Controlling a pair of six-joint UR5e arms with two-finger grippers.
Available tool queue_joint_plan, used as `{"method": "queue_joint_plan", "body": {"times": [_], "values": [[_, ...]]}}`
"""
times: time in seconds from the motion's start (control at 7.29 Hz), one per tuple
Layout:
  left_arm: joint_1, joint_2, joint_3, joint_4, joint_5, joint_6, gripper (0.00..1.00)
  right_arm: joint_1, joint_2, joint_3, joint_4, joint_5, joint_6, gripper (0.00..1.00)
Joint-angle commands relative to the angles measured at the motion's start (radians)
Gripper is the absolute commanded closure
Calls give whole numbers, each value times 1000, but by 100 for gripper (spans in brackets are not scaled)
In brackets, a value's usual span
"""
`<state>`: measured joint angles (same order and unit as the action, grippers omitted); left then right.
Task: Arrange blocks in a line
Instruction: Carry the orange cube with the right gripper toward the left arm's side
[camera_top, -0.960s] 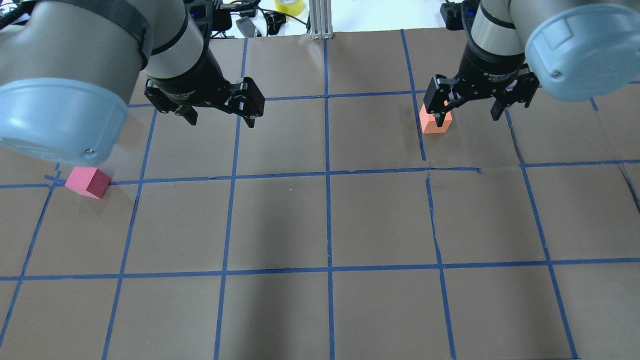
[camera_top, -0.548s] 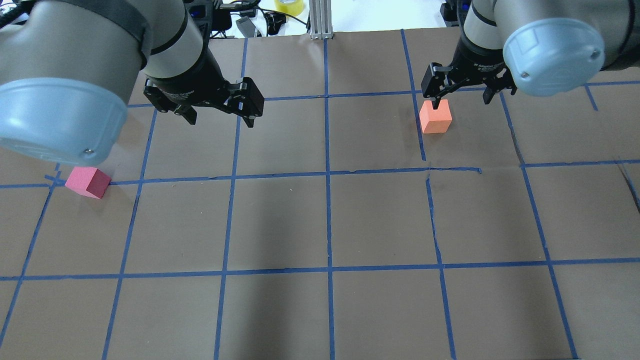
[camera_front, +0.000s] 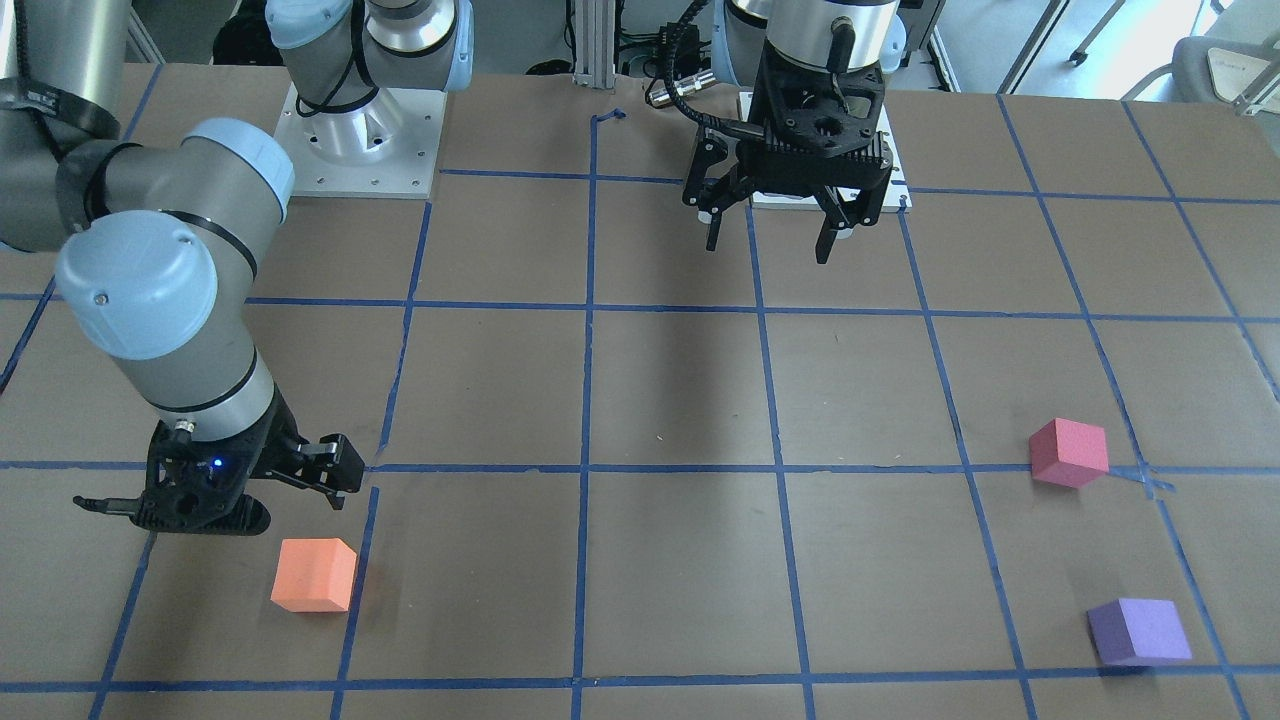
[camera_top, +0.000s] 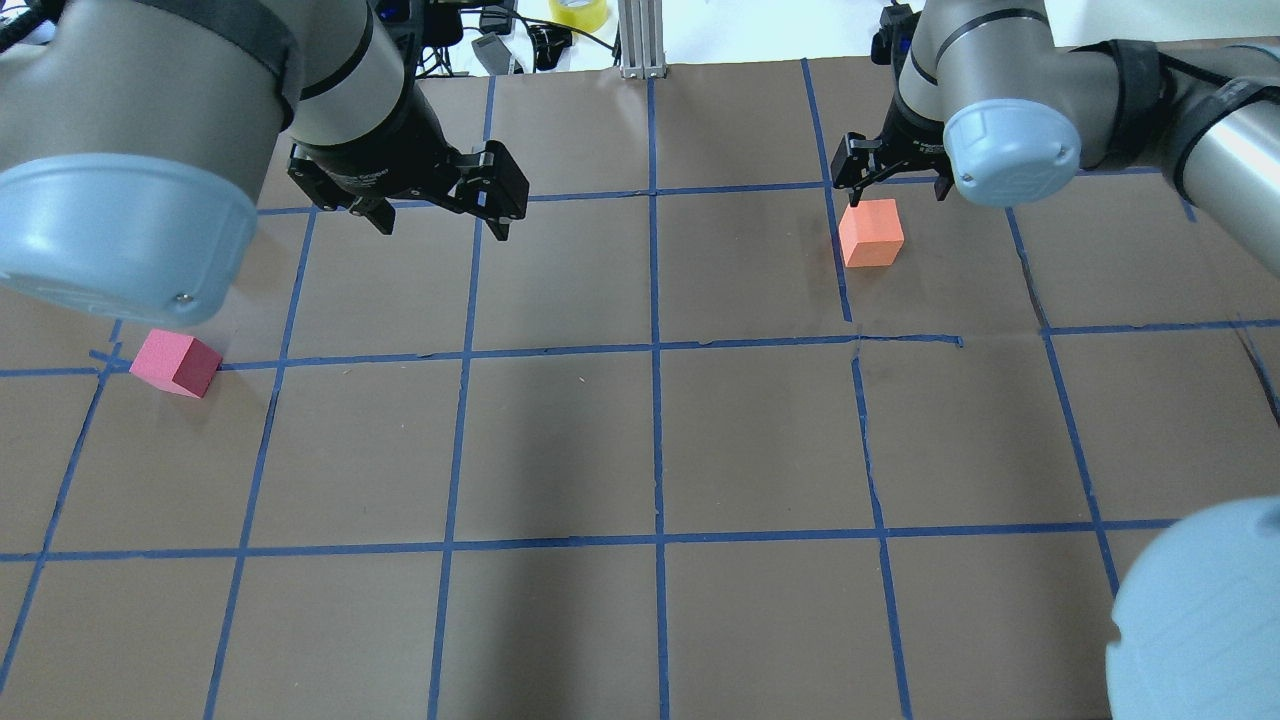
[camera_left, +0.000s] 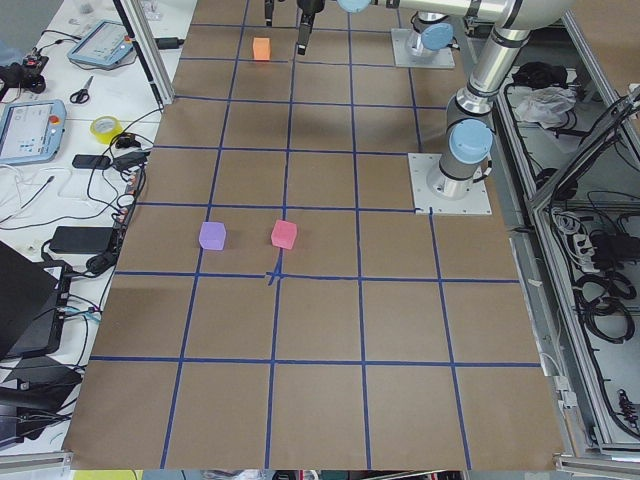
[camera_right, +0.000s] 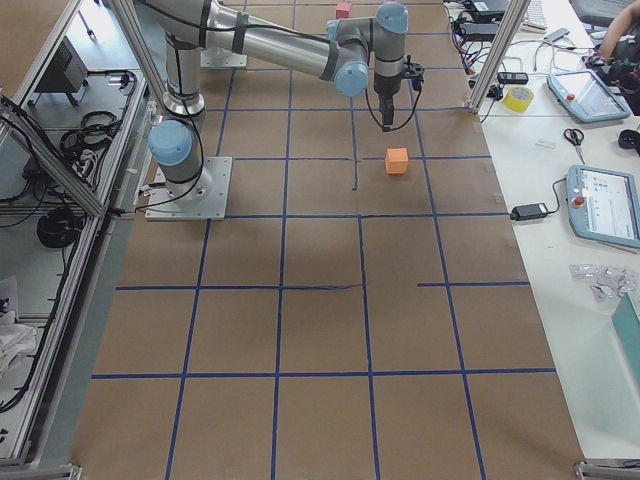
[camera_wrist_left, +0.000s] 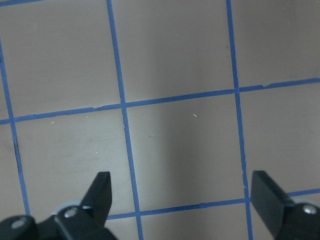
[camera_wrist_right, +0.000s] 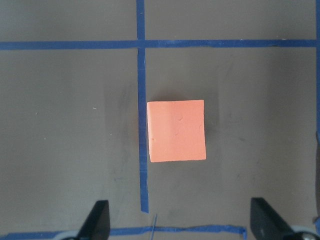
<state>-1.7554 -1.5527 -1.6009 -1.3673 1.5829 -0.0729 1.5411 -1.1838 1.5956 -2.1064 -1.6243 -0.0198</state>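
Observation:
My right gripper grabs the orange block (camera_top: 871, 232) by its opposite sides next, to arrange the blocks in a line.
The orange block (camera_top: 871, 232) sits on the brown table by a blue tape line, also seen in the front view (camera_front: 314, 575) and centred in the right wrist view (camera_wrist_right: 177, 130). My right gripper (camera_top: 897, 193) is open and empty, raised just beyond the block, with both fingers clear of it (camera_wrist_right: 182, 225). The pinkish-red block (camera_top: 176, 363) lies at the left, near a tape crossing. The purple block (camera_front: 1138, 631) lies beyond it (camera_left: 211, 236) and is hidden in the overhead view. My left gripper (camera_top: 440, 222) is open and empty above bare table (camera_wrist_left: 182, 200).
A blue tape grid covers the table. The right arm's elbow (camera_top: 1200, 610) looms at the overhead view's lower right. A metal post (camera_top: 637, 40), a yellow tape roll (camera_top: 578, 10) and cables sit past the far edge. The arm bases (camera_front: 360, 140) stand on the robot's side.
My right gripper has lowered and drawn back from the orange block toward the far edge, and its arm has swung round. The block stays put. The left gripper has shifted slightly.

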Motion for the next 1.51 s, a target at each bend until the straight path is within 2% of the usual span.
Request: {"method": "queue_joint_plan", "body": {"times": [0.0,0.41,0.82,1.1,1.23,1.37], "values": [[-1,-30,-19,74,0,1,0,-4,105,-2,-113,-2,0,0],[-4,-32,-59,102,0,-1,0,-9,157,-3,-138,-5,4,0],[-7,-30,-57,106,0,-11,0,-29,190,-17,-141,4,3,0],[-9,-29,-57,106,2,-8,0,-29,211,-16,-193,12,6,2],[-9,-27,-57,106,2,-7,0,-29,219,-17,-193,12,4,8],[-9,-27,-57,105,2,-7,0,-29,222,-16,-193,24,6,31]]}}
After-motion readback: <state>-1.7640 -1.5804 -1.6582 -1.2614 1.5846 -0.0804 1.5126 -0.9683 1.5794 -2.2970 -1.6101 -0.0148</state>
